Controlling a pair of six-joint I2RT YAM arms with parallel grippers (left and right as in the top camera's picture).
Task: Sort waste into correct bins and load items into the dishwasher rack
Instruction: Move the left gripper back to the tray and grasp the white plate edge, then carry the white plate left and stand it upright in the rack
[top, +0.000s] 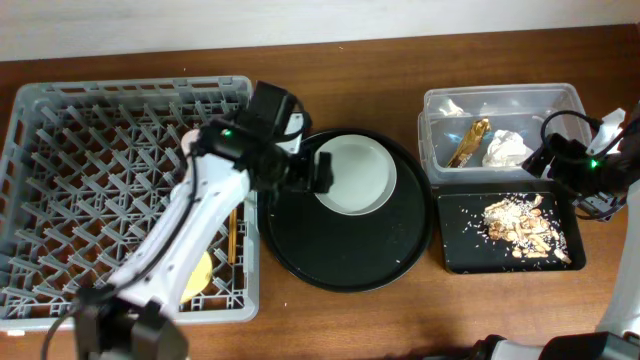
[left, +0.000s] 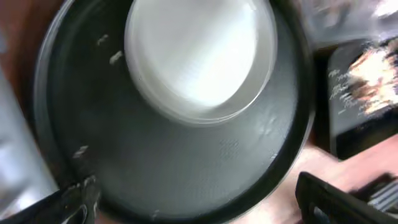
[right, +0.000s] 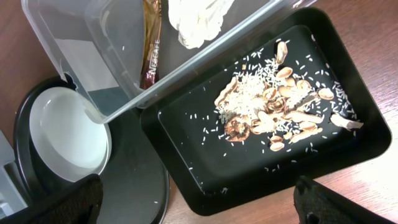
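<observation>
My left gripper should go to the pale plate and take hold of its rim (top: 328, 203), so that the opposite edge stays free to slide into the rack (top: 90, 160).
The pale plate (top: 355, 175) lies on the round black tray (top: 345, 255). My left gripper (top: 322, 172) hovers open at the plate's left rim; the left wrist view shows the plate (left: 199, 56) ahead of the empty gripper (left: 199, 205). In the grey dishwasher rack (top: 90, 160) sit a yellow bowl (top: 200, 275) and chopsticks (top: 232, 235). The clear tub (top: 440, 110) holds a white napkin (top: 505, 148) and a foil wrapper (top: 468, 143). The black rectangular tray (top: 465, 250) carries food scraps (top: 520, 225). My right gripper (top: 560, 165) is open above the tray's corner (right: 199, 202).
My white left arm (top: 190, 230) crosses the right side of the rack. The round tray (right: 134, 180) nearly touches the black rectangular tray (right: 186, 124). Bare wooden table (top: 400, 320) runs along the front edge.
</observation>
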